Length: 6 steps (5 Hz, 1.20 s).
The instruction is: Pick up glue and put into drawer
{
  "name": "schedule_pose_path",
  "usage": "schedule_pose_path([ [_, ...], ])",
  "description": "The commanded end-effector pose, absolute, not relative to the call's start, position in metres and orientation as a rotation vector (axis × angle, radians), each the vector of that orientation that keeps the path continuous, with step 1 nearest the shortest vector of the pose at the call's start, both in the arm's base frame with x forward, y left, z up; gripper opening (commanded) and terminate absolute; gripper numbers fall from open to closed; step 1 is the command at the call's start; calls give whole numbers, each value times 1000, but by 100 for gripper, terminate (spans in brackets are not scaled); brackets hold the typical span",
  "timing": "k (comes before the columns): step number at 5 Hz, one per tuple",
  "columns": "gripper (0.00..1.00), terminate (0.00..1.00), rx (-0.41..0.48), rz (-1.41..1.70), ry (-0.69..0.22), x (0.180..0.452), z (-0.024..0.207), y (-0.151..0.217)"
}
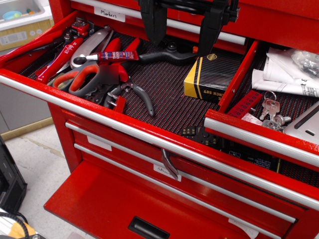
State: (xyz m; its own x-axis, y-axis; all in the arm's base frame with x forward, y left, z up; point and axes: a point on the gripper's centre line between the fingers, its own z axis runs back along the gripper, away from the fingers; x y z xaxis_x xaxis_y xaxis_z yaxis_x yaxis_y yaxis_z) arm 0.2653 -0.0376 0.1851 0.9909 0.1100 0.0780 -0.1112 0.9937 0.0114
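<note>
My gripper picks up the glue by its red body (117, 56) next, which keeps the tube's white nozzle (81, 59) free as the glue goes into a drawer.
The glue (108, 56), a slim red tube with a white nozzle pointing left and a blue-and-white label, lies on top of the tools in the wide open drawer. My gripper (179, 47) hangs at the top centre, to the right of the glue and apart from it. Its two black fingers (152, 22) are spread wide and hold nothing. The narrower drawer (234, 82) stands open on the right, with a short silver pull bar (259, 140) and a dark mesh liner; it holds papers and keys.
The wide drawer (164, 99) holds red-handled scissors (82, 79), red pliers (60, 57), grey pliers (137, 94) and a black-and-yellow box (207, 74). Keys (271, 108), papers (284, 74) and a red tag (244, 104) lie in the narrower drawer. A red flap (109, 209) is open below.
</note>
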Motion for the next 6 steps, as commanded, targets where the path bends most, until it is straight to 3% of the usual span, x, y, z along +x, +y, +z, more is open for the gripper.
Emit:
schedule_pose_path([
  [1, 100, 0, 16, 111, -77, 265, 185, -38],
  [2, 100, 0, 13, -128, -77, 260, 180, -4],
  [4, 100, 0, 71, -357, -158, 299, 156, 61],
  [5, 100, 0, 119, -453, -167, 318, 146, 84],
  [6, 100, 0, 108, -499, -163, 334, 133, 100],
])
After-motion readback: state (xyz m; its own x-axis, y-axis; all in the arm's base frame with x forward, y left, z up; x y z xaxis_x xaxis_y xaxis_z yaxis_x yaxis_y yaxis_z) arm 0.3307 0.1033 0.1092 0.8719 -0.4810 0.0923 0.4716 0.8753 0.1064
